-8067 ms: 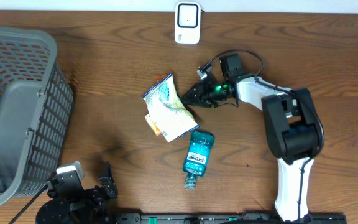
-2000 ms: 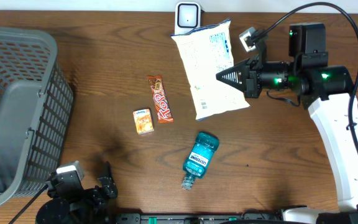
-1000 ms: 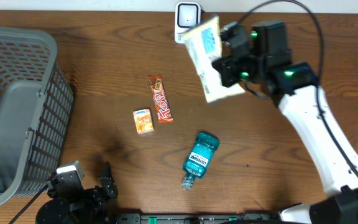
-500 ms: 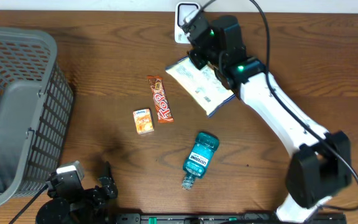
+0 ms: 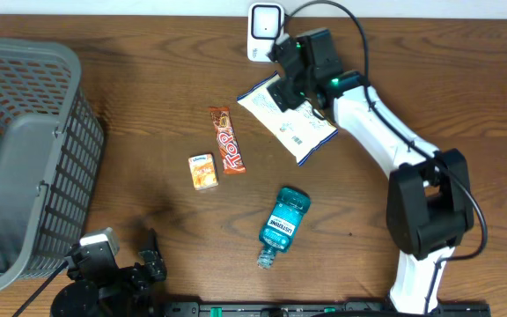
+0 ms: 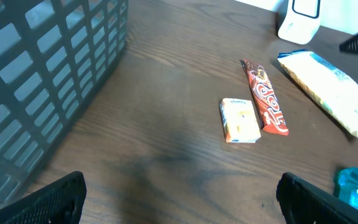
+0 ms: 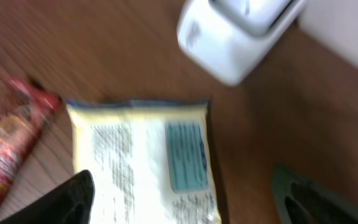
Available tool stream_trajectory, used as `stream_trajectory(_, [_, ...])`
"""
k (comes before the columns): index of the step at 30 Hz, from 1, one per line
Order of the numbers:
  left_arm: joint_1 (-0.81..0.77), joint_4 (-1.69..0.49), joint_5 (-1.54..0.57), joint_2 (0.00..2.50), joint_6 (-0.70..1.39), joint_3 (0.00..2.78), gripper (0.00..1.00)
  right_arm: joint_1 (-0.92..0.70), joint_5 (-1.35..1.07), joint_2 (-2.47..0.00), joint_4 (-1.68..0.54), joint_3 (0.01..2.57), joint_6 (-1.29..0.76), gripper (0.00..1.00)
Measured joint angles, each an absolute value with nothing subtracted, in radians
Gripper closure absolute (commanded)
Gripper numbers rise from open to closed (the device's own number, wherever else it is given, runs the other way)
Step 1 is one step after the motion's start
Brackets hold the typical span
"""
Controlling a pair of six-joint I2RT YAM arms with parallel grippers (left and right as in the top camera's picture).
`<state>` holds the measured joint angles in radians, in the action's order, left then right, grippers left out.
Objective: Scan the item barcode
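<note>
My right gripper grabs the white pack (image 5: 290, 121) of cleaning wipes across its width next, behind the blue-edged end, so the printed surface stays exposed for scanning the barcode.
The item, a white bag of cleaning wipes with blue print, lies flat on the wooden table just below and right of the white barcode scanner (image 5: 265, 21). My right gripper (image 5: 287, 90) hovers over the bag's upper end. In the right wrist view the bag (image 7: 138, 158) fills the space between the wide-apart fingers, neither of which grips it, and the scanner (image 7: 235, 31) stands just beyond. That gripper (image 7: 185, 202) is open. My left gripper (image 6: 179, 199) is open and empty, over bare table at the front left.
A red candy bar (image 5: 227, 139) and a small orange box (image 5: 203, 171) lie left of the bag. A blue mouthwash bottle (image 5: 282, 222) lies on its side nearer the front. A grey basket (image 5: 25, 150) fills the left side.
The right arm swung the bag from up beside the scanner down onto the table, then its jaws opened and let it go. The left arm has not moved.
</note>
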<state>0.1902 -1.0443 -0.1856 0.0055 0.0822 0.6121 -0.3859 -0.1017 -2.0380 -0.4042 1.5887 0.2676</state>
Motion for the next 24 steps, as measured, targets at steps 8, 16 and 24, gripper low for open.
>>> stream_trajectory(8, [0.19,-1.044,-0.186,0.006,0.082,0.612,0.02,-0.266,-0.281,-2.107,-0.448,1.589,0.286,0.06])
stream_trajectory(16, [0.19,-1.044,-0.186,0.006,0.082,0.612,0.02,-0.258,-0.37,-2.219,-0.553,1.594,0.309,0.01])
stream_trajectory(24, [0.19,-1.044,-0.186,0.006,0.082,0.612,0.02,-0.32,-0.339,-2.278,-0.615,1.663,0.33,0.99])
